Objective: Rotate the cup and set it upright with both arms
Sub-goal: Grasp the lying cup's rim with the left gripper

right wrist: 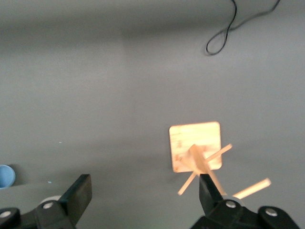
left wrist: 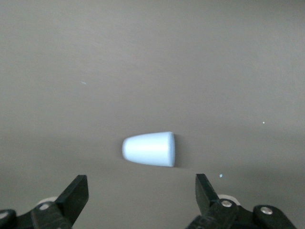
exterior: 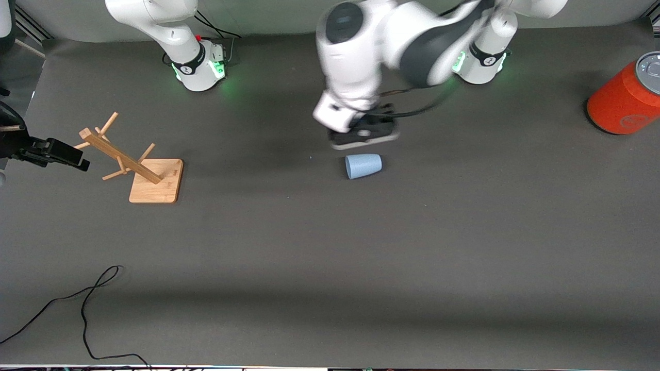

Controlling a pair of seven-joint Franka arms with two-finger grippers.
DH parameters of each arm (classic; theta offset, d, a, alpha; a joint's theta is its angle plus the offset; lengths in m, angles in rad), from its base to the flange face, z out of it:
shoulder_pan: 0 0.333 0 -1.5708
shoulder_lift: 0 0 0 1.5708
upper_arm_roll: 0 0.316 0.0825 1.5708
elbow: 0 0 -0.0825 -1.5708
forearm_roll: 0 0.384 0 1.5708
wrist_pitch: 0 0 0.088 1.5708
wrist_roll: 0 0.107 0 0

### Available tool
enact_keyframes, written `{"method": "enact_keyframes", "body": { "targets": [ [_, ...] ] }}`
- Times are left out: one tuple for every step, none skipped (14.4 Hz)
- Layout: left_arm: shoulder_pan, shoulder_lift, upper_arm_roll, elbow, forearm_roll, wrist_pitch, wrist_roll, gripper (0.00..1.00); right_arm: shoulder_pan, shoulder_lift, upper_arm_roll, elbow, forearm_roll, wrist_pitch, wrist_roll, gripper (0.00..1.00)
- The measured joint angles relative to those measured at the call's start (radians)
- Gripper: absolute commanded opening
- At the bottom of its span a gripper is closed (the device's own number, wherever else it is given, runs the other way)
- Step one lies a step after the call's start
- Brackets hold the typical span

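Note:
The left gripper needs to grab the cup by its wider rim (exterior: 349,167), so that the light-blue cup's base (exterior: 379,163) stays free for standing.
The light-blue cup (exterior: 363,166) lies on its side on the grey table, its wider rim toward the right arm's end. My left gripper (exterior: 363,135) hangs high above the table beside the cup, on the side nearer the robots' bases. In the left wrist view the cup (left wrist: 148,149) lies a little ahead of my left gripper (left wrist: 141,195), whose fingers are wide open and empty. My right gripper (right wrist: 145,195) is open and empty, high over the table beside the wooden rack (right wrist: 195,143). The cup's rim (right wrist: 5,175) shows at the edge of that view.
A wooden peg rack (exterior: 139,165) on a square base stands toward the right arm's end. A large orange-red cylinder with a grey top (exterior: 624,98) lies at the left arm's end. A black cable (exterior: 87,304) trails near the front edge.

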Motion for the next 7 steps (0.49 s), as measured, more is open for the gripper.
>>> {"method": "enact_keyframes", "body": {
  "targets": [
    [-0.048,0.066,0.001,0.040,0.040,0.011,-0.039,1.00,-0.001,0.000,0.000,-0.003,-0.009,0.009,-0.027,1.00],
    [-0.084,0.130,0.003,0.088,0.065,0.016,-0.060,1.00,-0.002,0.000,0.000,-0.005,-0.013,0.017,-0.043,1.00],
    [-0.108,0.188,0.005,0.133,0.089,0.016,-0.064,1.00,-0.002,0.000,0.000,-0.008,-0.016,0.026,-0.050,1.00],
    [-0.124,0.236,0.007,0.165,0.127,0.015,-0.062,1.00,-0.002,0.000,0.000,-0.010,-0.017,0.029,-0.054,1.00],
    [-0.131,0.273,0.008,0.184,0.172,0.012,-0.051,1.00,-0.002,0.000,0.000,-0.011,-0.017,0.029,-0.056,1.00],
    [-0.132,0.299,0.008,0.193,0.208,0.009,-0.012,1.00,-0.004,0.000,0.000,-0.011,-0.018,0.029,-0.056,1.00],
    [-0.133,0.316,0.009,0.194,0.234,0.006,0.051,0.99,-0.012,0.000,0.002,-0.012,-0.018,0.029,-0.056,1.00]
  ]
}}
